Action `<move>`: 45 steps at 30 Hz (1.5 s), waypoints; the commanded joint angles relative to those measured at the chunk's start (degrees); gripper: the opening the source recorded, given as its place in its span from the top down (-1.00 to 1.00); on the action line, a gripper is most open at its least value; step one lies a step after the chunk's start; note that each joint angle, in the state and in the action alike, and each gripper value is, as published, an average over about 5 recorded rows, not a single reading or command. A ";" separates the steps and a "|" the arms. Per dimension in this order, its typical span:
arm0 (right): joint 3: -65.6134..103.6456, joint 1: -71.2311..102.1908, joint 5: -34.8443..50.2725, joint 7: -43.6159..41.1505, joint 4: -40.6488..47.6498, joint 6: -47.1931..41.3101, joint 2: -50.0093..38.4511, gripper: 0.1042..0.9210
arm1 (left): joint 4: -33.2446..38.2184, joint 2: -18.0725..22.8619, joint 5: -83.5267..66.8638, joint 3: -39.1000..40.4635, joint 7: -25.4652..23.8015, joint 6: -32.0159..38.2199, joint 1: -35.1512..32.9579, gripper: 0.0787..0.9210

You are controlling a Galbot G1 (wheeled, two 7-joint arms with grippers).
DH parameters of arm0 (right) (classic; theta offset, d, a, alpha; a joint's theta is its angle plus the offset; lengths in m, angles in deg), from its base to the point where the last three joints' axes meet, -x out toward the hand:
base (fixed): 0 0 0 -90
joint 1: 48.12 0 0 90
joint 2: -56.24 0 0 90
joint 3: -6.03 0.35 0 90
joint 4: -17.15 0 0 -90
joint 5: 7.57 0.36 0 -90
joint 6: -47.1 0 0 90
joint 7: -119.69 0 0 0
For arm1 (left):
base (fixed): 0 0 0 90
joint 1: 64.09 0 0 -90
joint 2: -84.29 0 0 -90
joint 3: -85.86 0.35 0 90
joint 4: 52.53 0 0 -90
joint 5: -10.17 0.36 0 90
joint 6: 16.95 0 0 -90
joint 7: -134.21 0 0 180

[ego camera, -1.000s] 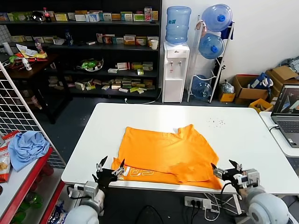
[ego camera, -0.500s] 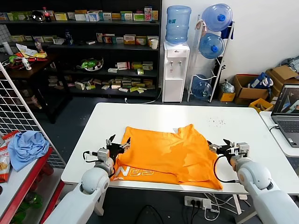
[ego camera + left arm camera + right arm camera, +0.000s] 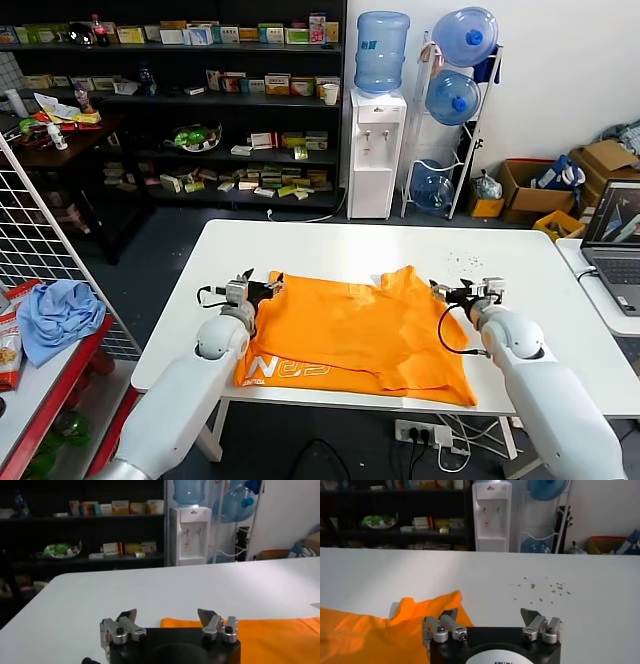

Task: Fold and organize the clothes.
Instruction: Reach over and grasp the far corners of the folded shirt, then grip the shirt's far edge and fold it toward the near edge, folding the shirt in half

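Note:
My left gripper is to grab the corner of its folded edge [image 3: 280, 279] next, to fold the orange T-shirt [image 3: 355, 330] further.
The orange T-shirt [image 3: 355, 330] lies partly folded on the white table [image 3: 520, 280], white lettering showing along its near left edge. My left gripper [image 3: 262, 284] is open and empty at the shirt's far left corner; in the left wrist view [image 3: 167, 615] the orange cloth [image 3: 270, 635] lies just beyond and to one side of the jaws. My right gripper [image 3: 440, 291] is open and empty at the shirt's far right corner; in the right wrist view [image 3: 490, 614] the orange cloth [image 3: 375, 630] lies by one finger.
A laptop [image 3: 617, 235] sits on a side table at the right. A light blue cloth [image 3: 55, 315] lies on a red rack at the left. Shelves and a water dispenser [image 3: 377, 150] stand behind the table. Small dark specks [image 3: 540, 587] dot the table.
Both arms have reached forward from the table's near edge to the shirt's far corners. Both grippers stay open and empty.

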 commanded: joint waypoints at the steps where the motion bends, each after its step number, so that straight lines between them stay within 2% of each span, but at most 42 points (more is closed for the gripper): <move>1: -2.01 -4.62 -1.52 -1.28 7.51 0.68 3.10 -0.76 | -9.66 3.29 -0.27 1.38 -1.02 -0.94 6.14 -0.77; 4: -2.81 -4.83 -2.09 -1.88 8.61 1.07 3.63 -0.76 | -10.61 3.53 -0.15 1.34 -1.45 -1.59 6.49 -0.77; 7: -3.21 -5.08 -2.28 -2.06 9.36 1.29 4.21 -0.66 | -10.80 3.59 0.08 1.46 -1.76 -2.08 6.50 -0.77; 14: -3.88 -5.08 -2.18 -1.62 9.23 0.73 5.06 -0.18 | -10.92 3.31 0.59 1.40 -2.29 -3.23 5.83 -0.71; 30: -3.36 -3.39 -1.39 0.38 5.08 2.10 4.77 0.91 | -5.87 1.15 0.01 1.62 -2.28 -3.18 2.21 0.34; 38: -3.14 0.11 0.39 3.11 -3.78 2.62 1.97 0.95 | 0.12 -1.93 -0.01 0.63 -1.40 -0.57 -1.22 0.88; 41: -2.59 2.24 0.91 3.94 -7.06 2.32 0.72 0.95 | 4.03 -3.81 -0.17 0.37 -0.98 0.32 -3.17 0.96; 45: -1.44 6.75 1.59 5.15 -12.63 1.77 -1.39 0.95 | 11.50 -6.56 -0.23 -0.52 -0.29 0.48 -6.83 0.96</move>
